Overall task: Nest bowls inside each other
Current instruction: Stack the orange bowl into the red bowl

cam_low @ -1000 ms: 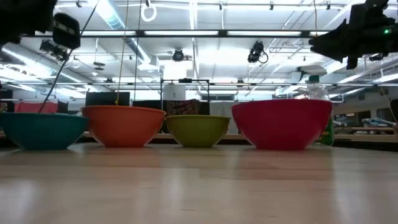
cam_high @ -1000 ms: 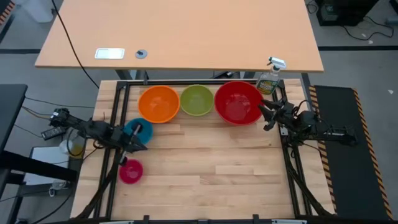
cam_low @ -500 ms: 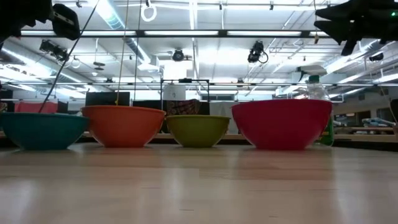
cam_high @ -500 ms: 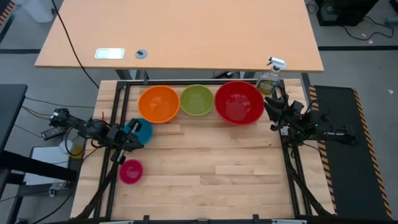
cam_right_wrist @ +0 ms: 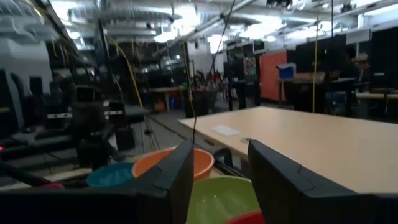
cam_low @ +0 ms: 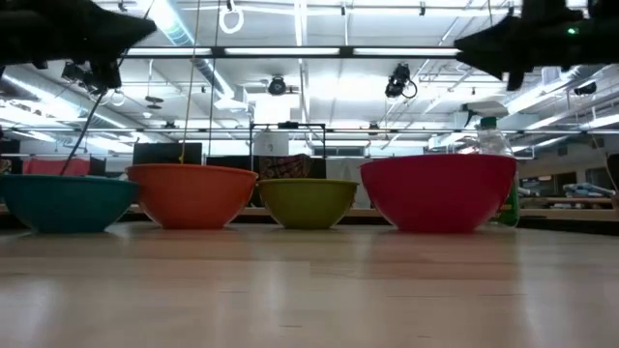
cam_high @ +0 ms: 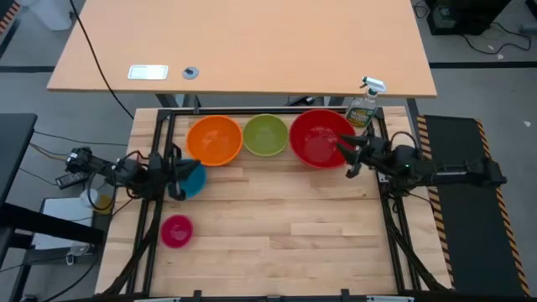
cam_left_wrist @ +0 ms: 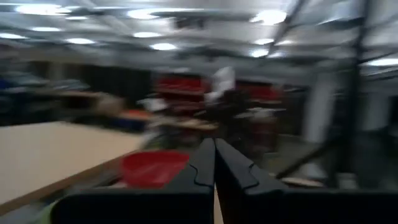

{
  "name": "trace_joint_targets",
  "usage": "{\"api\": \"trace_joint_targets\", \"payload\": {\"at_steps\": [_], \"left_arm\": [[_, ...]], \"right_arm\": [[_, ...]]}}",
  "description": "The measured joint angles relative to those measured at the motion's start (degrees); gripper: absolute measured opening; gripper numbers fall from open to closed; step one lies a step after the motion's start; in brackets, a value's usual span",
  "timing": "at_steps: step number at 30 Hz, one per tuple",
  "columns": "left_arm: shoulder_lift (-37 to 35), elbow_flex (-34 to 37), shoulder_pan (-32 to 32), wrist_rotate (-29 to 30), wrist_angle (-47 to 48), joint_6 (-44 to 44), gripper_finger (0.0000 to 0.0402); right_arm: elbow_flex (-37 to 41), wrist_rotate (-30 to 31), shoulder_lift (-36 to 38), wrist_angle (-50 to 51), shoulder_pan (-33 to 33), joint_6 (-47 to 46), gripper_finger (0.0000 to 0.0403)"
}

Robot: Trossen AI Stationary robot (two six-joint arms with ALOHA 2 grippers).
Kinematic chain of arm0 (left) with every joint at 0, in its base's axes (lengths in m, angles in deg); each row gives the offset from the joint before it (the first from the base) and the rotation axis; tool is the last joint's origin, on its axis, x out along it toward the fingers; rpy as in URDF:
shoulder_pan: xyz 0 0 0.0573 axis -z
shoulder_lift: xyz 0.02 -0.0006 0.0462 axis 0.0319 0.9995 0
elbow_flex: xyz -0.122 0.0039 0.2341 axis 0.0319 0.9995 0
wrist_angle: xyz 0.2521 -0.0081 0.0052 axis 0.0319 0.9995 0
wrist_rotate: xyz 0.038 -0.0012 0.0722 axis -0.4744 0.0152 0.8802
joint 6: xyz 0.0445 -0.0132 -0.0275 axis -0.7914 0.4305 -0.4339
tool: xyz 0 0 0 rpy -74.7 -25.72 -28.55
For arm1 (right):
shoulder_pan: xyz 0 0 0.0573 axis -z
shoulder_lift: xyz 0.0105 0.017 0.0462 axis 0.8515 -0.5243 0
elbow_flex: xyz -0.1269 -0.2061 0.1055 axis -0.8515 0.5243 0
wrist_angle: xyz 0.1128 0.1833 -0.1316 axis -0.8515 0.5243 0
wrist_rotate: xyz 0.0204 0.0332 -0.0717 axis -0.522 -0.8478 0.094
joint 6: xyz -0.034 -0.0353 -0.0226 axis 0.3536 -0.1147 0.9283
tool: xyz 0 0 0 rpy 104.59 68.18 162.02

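The orange bowl has to nest inside the red bowl, so the robot's right gripper will next grab it by its rim (cam_high: pixel 241 139) (cam_right_wrist: pixel 209 158).
Three bowls stand in a row along the table's far edge: orange (cam_high: pixel 214 140), lime green (cam_high: pixel 266 135) and red (cam_high: pixel 321 137). The blue bowl (cam_high: pixel 193 179) sits near the left edge and the pink bowl (cam_high: pixel 176 231) nearer the front. All rest on their bases. My left gripper (cam_high: pixel 178 174) hangs shut above the blue bowl's left part, hiding some of it; its fingers (cam_left_wrist: pixel 214 169) are together and hold nothing. My right gripper (cam_high: pixel 346 157) is open in the air over the red bowl's right rim, and nothing lies between its fingers (cam_right_wrist: pixel 177 180).
A clear spray bottle (cam_high: pixel 365 105) stands at the far right corner, just behind the red bowl. A black frame (cam_high: pixel 159 151) runs along the table's edges. The wooden table top (cam_high: pixel 285 218) is bare in the middle and front. A larger desk (cam_high: pixel 252 50) stands beyond the far edge.
My left gripper has swung round from pointing toward the near right to pointing right, and now hangs over the blue bowl. My right gripper drew back a little, then went toward the table's left, out over the red bowl's right rim. No bowl has moved.
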Motion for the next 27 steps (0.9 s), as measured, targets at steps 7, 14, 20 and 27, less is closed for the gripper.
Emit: {"api": "trace_joint_targets", "payload": {"at_steps": [7, 14, 20, 27], "left_arm": [[0.0, -2.1, -5.7, 2.3, 4.5, 6.5, 0.0007], [0.0, -2.2, -8.2, 6.2, 5.7, 5.5, 0.0007], [0.0, -2.2, -8.1, 9.4, 15.4, 8.7, 0.0050], [0.3, -5.5, -8.1, 9.4, 25.7, 12.7, 0.0126]], "right_arm": [[-13.9, -1.7, -20.7, 3.4, 3.1, 3.6, 0.0154], [-27.0, -9.3, -40.2, 3.6, 5.9, 7.0, 0.0154], [-37.1, -13.8, -55.2, 3.6, 6.2, 9.9, 0.0154], [-49.8, -17.2, -70.4, 6.5, 6.2, 15.3, 0.0154]]}}
